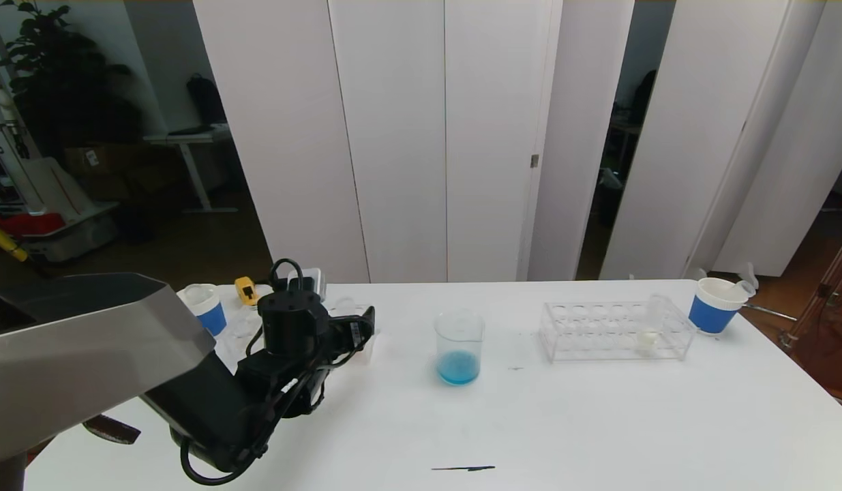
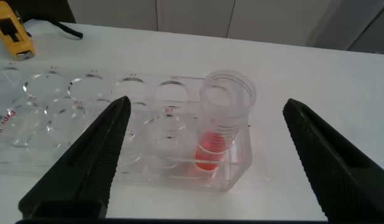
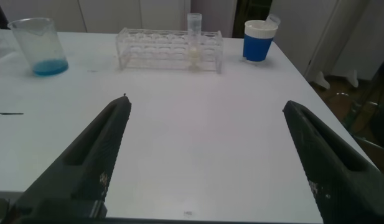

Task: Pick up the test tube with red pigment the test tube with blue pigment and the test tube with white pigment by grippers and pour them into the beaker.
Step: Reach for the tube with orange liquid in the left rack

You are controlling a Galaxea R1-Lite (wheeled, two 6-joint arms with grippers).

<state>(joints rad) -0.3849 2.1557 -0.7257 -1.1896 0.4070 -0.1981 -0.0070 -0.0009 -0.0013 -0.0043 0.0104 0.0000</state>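
Note:
My left gripper grabs the tube by its upper part just under the tube's rim (image 2: pixel 225 109) next, since the clear rack (image 2: pixel 173 146) encloses the tube's red lower end.
The test tube with red pigment (image 2: pixel 221 127) stands upright in the end slot of a clear rack (image 2: pixel 86 124). My left gripper (image 2: pixel 207 104) is open, with its fingers on either side of the tube and well apart from it. From the head, the left gripper (image 1: pixel 359 334) is at the table's left. The beaker (image 1: pixel 459 348) holds a little blue liquid at mid-table. The test tube with white pigment (image 1: pixel 649 335) stands in a second clear rack (image 1: pixel 598 334) on the right. My right gripper (image 3: pixel 205 102) hangs open over bare table, short of that rack. The test tube with blue pigment is out of view.
A blue-banded paper cup (image 1: pixel 717 305) stands by the right rack near the table's right edge. Another cup (image 1: pixel 206 307) and a yellow tape measure (image 1: pixel 245 290) sit at the back left. A thin dark mark (image 1: pixel 463 468) lies near the front edge.

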